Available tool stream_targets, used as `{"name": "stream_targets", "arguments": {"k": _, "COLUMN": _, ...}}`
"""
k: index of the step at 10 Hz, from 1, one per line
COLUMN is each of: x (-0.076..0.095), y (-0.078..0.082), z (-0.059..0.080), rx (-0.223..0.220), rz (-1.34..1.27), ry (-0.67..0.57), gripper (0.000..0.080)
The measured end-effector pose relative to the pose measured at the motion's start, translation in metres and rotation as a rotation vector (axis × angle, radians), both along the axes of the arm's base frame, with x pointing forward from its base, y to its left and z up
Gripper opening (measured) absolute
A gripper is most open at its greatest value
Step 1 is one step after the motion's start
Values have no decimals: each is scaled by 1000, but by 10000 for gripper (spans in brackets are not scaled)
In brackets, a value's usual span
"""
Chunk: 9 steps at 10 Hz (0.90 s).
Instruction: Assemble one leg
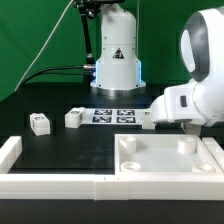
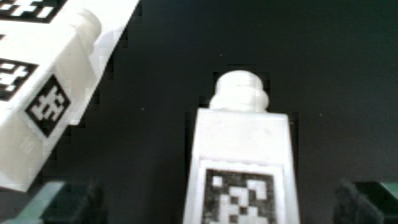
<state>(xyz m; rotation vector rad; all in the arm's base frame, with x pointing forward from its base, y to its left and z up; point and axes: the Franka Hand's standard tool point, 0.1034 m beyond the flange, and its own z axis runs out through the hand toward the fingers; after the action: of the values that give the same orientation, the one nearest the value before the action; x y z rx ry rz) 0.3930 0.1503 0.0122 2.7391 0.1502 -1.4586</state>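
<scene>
The leg has my fingers on either side of its tagged end [image 2: 240, 195] in the wrist view, so my gripper would hold the leg if it closed now. It should close now.
In the wrist view a white leg [image 2: 240, 140] lies on the black table, with a round peg at one end and a black-and-white tag on its face. My gripper [image 2: 210, 203] is open. Its dark fingertips [image 2: 54, 200] stand on either side of the leg's tagged end, with a gap on each side. In the exterior view the arm's white wrist [image 1: 190, 95] hangs low at the right and hides the fingers. Two more legs [image 1: 39, 123] [image 1: 74, 117] lie at the exterior view's left.
The marker board [image 1: 112, 115] lies on the table beside the gripper and also shows in the wrist view [image 2: 45, 90]. A large white panel [image 1: 165, 158] with round holes lies in front. A low white wall [image 1: 60, 185] runs along the front edge. The robot base [image 1: 116, 60] stands behind.
</scene>
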Motion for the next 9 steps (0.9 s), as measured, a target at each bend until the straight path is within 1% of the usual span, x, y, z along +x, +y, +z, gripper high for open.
{"name": "stream_targets", "arguments": {"k": 2, "x": 0, "y": 0, "z": 0, "rx": 0, "rz": 0, "ry": 0, "gripper": 649}}
{"name": "stream_targets", "arguments": {"k": 3, "x": 0, "y": 0, "z": 0, "rx": 0, "rz": 1, "ry": 0, "gripper": 561}}
{"name": "stream_targets", "arguments": {"k": 4, "x": 0, "y": 0, "z": 0, "rx": 0, "rz": 1, "ry": 0, "gripper": 427}}
{"name": "stream_targets", "arguments": {"k": 5, "x": 0, "y": 0, "z": 0, "rx": 0, "rz": 1, "ry": 0, "gripper": 427}}
{"name": "stream_targets", "arguments": {"k": 6, "x": 0, "y": 0, "z": 0, "rx": 0, "rz": 1, "ry": 0, "gripper": 288}}
{"name": "stream_targets", "arguments": {"k": 9, "x": 0, "y": 0, "z": 0, "rx": 0, "rz": 1, "ry": 0, "gripper": 289}}
